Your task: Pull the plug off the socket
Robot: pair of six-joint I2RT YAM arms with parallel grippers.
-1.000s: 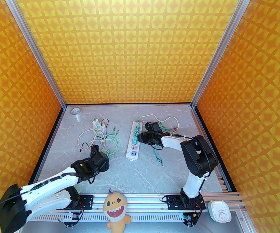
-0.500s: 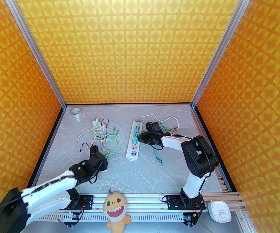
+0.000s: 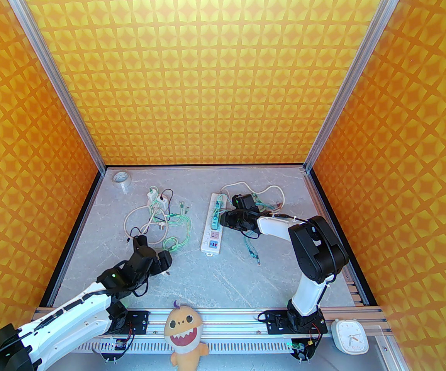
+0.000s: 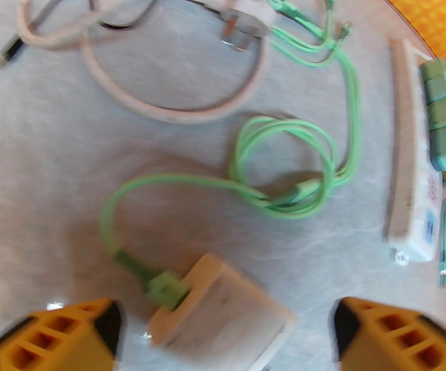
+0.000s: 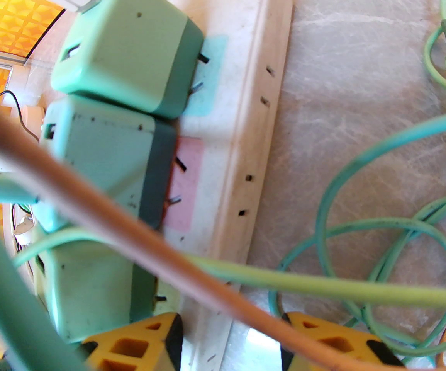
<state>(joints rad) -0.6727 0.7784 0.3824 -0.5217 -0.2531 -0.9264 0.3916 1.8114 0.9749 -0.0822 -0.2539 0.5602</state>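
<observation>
The plug's body has sides that face the socket's long edges. My left gripper will grab the body across those sides to pull the end green plug off the socket [image 3: 212, 230].
The socket [image 3: 212, 230] is a long white strip lying mid-table, with green plugs [image 5: 130, 48] seated in its pastel faces. My right gripper [image 5: 232, 342] straddles the strip's [image 5: 242, 137] long edge, one yellow finger on top beside the lowest green plug, the other at its side, not clamped on it. A whitish plug [image 4: 219, 300] with a green cable in it lies loose on the table. It sits between the wide-open fingers of my left gripper [image 4: 226, 323], which touch nothing. From above, the left gripper [image 3: 154, 251] hovers left of the strip.
A tangle of green, white and black cables [image 3: 157, 218] with a white three-pin plug [image 4: 246, 17] lies behind the left gripper. More green cable [image 3: 251, 249] trails right of the strip. A tape roll [image 3: 122, 177] sits in the far left corner.
My left gripper has opened wide and let the whitish plug lie on the table, and the left arm has drawn back toward the near left. The right arm has not moved.
</observation>
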